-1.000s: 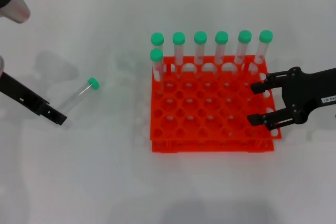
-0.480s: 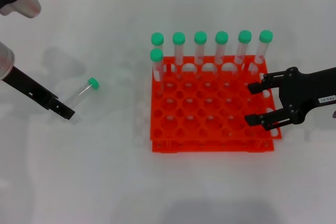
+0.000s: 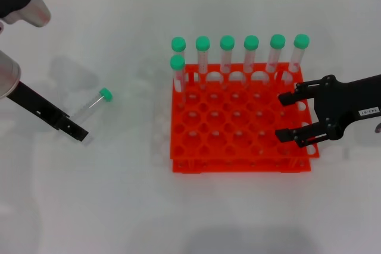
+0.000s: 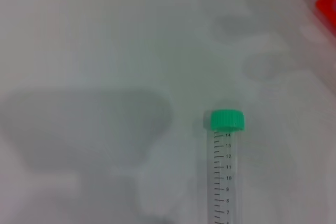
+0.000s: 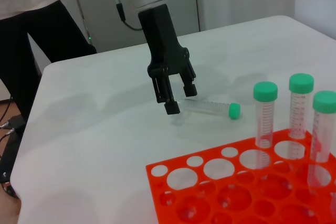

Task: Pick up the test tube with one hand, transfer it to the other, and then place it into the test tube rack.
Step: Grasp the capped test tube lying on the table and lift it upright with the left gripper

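My left gripper's fingers reach low beside the test tube's lower end (image 3: 78,115) in the head view, so it is time for my left gripper to close on the test tube.
The test tube (image 3: 90,106), clear with a green cap, lies flat on the white table left of the orange-red rack (image 3: 238,165). It also shows in the left wrist view (image 4: 224,177) and the right wrist view (image 5: 207,107). My left gripper (image 3: 76,130), unlabelled and on the green-lit arm, is low at the tube's bottom end. In the right wrist view this gripper (image 5: 181,100) is open, with one finger on each side of that end. My right gripper (image 3: 287,117), with the white label, hovers open and empty over the rack's right side.
Several green-capped tubes (image 3: 251,52) stand along the rack's back row, and one more (image 3: 177,71) stands just in front at the left end. They also show in the right wrist view (image 5: 265,111). A person in dark trousers (image 5: 37,51) stands beyond the table's far edge.
My left gripper has moved right and closer to the lying tube's bottom end. My right gripper has shifted slightly left over the rack. The tube has not moved.
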Controlling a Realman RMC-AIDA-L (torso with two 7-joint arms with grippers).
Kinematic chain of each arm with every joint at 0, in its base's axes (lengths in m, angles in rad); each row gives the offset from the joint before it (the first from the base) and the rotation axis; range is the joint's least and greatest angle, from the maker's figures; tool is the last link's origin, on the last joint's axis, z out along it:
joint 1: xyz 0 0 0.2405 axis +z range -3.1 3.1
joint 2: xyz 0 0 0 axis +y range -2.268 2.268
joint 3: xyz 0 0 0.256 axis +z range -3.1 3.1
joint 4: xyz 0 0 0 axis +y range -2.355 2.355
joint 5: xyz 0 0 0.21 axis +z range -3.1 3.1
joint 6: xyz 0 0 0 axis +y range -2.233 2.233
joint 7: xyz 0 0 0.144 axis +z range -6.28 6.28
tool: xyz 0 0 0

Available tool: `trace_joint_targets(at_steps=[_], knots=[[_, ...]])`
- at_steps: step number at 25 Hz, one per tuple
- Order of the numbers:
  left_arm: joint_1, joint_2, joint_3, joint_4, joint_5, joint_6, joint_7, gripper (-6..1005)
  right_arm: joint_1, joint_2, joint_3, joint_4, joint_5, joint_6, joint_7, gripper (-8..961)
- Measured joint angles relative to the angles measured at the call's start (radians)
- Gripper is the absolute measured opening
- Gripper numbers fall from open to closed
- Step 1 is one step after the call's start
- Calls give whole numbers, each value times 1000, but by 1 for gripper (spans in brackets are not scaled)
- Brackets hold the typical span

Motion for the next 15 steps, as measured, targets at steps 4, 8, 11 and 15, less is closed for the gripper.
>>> trace_joint_targets(at_steps=[4, 8, 11, 15], knots=[[0, -2, 0, 0, 0, -3, 0, 844, 1, 0, 0, 0, -1, 1, 0, 792], [1, -3, 1, 0, 0, -7, -2, 843, 3, 0, 0, 0, -1, 1, 0, 791], [3, -2, 0, -7, 0, -7, -3, 843, 3, 0, 0, 0, -1, 2, 0, 791], [0, 3, 0, -32, 6, -14, -6, 723, 4, 0, 0, 0, -1, 9, 0, 791]])
